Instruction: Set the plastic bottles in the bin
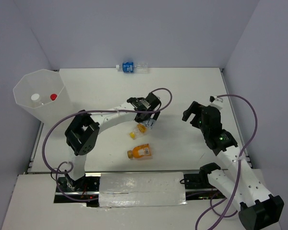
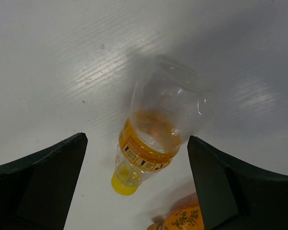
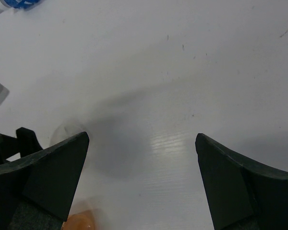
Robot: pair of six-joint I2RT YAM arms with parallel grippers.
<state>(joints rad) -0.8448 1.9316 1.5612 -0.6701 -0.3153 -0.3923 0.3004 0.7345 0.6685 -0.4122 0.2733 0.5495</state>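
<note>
The yellow-capped juice bottle is still lying on the table and needs to go into the bin (image 1: 24, 103). My left gripper should next grab the bottle by its orange label (image 1: 142, 128).
A juice bottle with a yellow cap (image 1: 138, 130) lies on the table, and a second orange juice bottle (image 1: 140, 152) lies just nearer. My left gripper (image 1: 147, 122) hovers open over the yellow-capped bottle. In the left wrist view the gripper (image 2: 137, 140) is open and the bottle (image 2: 151, 143) sits between the spread jaws, touching neither. The second bottle (image 2: 185, 218) shows at the bottom edge. The blue-labelled bottle (image 1: 129, 67) lies at the far edge. The bin (image 1: 24, 103) at the far left holds a white-capped bottle (image 1: 35, 97) and a red-capped bottle (image 1: 53, 97). My right gripper (image 1: 192, 113) is open and empty.
In the right wrist view, the gripper (image 3: 141, 139) is over bare white table, with the blue-labelled bottle (image 3: 17, 4) at the top left corner and an orange bottle (image 3: 79, 221) at the bottom left. White walls enclose the table at the back and sides.
</note>
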